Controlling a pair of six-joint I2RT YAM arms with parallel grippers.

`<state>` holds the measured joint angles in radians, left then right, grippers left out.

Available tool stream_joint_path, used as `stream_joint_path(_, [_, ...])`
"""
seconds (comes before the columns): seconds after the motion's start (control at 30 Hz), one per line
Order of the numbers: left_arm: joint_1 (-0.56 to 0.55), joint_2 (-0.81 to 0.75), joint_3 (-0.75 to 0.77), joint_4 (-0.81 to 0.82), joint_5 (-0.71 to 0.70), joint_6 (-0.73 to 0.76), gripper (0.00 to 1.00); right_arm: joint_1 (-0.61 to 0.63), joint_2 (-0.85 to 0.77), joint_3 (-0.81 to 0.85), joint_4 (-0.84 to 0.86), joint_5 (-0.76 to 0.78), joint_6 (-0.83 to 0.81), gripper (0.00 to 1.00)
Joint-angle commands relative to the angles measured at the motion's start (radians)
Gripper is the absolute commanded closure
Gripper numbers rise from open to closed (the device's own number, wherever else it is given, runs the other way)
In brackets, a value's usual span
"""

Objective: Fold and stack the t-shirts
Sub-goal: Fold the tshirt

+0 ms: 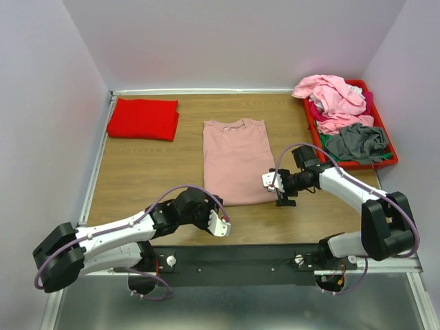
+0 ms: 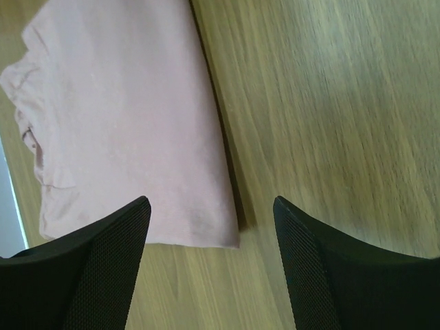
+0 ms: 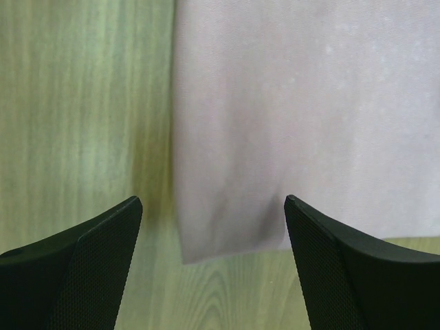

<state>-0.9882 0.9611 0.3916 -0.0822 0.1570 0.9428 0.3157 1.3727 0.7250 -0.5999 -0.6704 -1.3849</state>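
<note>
I should next pick up the dusty-pink t-shirt's near hem corner on the red bin's side point(image 1: 273, 198) point(image 3: 205, 238) with my right gripper, to fold the hem toward the collar.
A dusty-pink t-shirt point(image 1: 237, 161) lies flat in the middle of the table, folded into a broad rectangle with the collar at the far end. A bright red t-shirt point(image 1: 143, 118) lies folded at the far left. My left gripper point(image 1: 220, 223) is open and empty just off the pink shirt's near left corner. In the left wrist view the shirt point(image 2: 124, 124) ends between the open fingers of the gripper point(image 2: 210, 275). My right gripper point(image 1: 273, 182) is open and empty at the near right corner. In the right wrist view the hem point(image 3: 309, 117) lies between the fingers of the gripper point(image 3: 213, 275).
A rigid red bin point(image 1: 361, 164) stands at the far right, holding a light pink shirt point(image 1: 330, 96), a grey one point(image 1: 356, 141) and magenta and green fabric. White walls close in the table on three sides. A metal rail runs along the left edge.
</note>
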Motion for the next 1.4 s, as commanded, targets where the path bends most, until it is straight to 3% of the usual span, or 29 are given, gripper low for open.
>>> stream_joint_path(0.0, [-0.013, 0.070, -0.028, 0.067, -0.146, 0.037, 0.19, 0.013, 0.022, -0.022, 0.087, 0.054, 0.020, 0.10])
stream_joint_path(0.3, [-0.012, 0.238, -0.048, 0.203, -0.269, 0.042, 0.20, 0.023, -0.007, -0.085, 0.107, 0.091, -0.026, 0.12])
stream_joint_path(0.5, [0.003, 0.347, 0.001, 0.233, -0.283, 0.011, 0.30, 0.065, -0.011, -0.136, 0.141, 0.126, -0.049, 0.17])
stream_joint_path(0.63, [0.008, 0.390, 0.036, 0.200, -0.280, 0.001, 0.53, 0.085, 0.025, -0.121, 0.178, 0.149, 0.009, 0.37])
stream_joint_path(0.67, [0.010, 0.399, 0.047, 0.190, -0.278, -0.001, 0.64, 0.086, 0.032, -0.107, 0.181, 0.155, 0.020, 0.42])
stream_joint_path(0.7, [0.008, 0.401, 0.049, 0.185, -0.274, -0.004, 0.70, 0.088, 0.041, -0.101, 0.184, 0.169, 0.029, 0.54])
stream_joint_path(0.73, [0.010, 0.400, 0.050, 0.179, -0.267, -0.004, 0.77, 0.086, 0.043, -0.098, 0.183, 0.178, 0.041, 0.59])
stream_joint_path(0.77, [0.008, 0.392, 0.047, 0.170, -0.263, -0.001, 0.92, 0.088, 0.043, -0.096, 0.183, 0.186, 0.044, 0.63])
stream_joint_path(0.8, [0.008, 0.383, 0.043, 0.164, -0.257, 0.004, 1.00, 0.088, 0.040, -0.098, 0.180, 0.195, 0.049, 0.71])
stream_joint_path(0.83, [0.008, 0.351, 0.030, 0.157, -0.242, 0.005, 1.00, 0.088, 0.026, -0.102, 0.178, 0.201, 0.056, 0.81])
stream_joint_path(0.87, [0.008, 0.331, 0.021, 0.145, -0.235, 0.022, 1.00, 0.088, 0.013, -0.111, 0.175, 0.200, 0.061, 1.00])
stream_joint_path(1.03, [0.006, 0.161, 0.018, -0.002, -0.094, 0.067, 1.00, 0.088, -0.084, -0.090, 0.063, 0.160, 0.093, 1.00])
stream_joint_path(1.13, [0.002, 0.111, 0.093, -0.138, 0.000, 0.060, 1.00, 0.088, -0.126, -0.001, -0.140, 0.115, 0.040, 0.99])
stream_joint_path(1.27, [-0.038, 0.110, 0.176, -0.301, 0.150, 0.034, 1.00, 0.088, -0.162, 0.105, -0.449, 0.029, -0.052, 1.00])
stream_joint_path(1.37, [-0.089, 0.128, 0.220, -0.378, 0.187, -0.012, 1.00, 0.086, -0.202, 0.178, -0.521, -0.026, -0.042, 1.00])
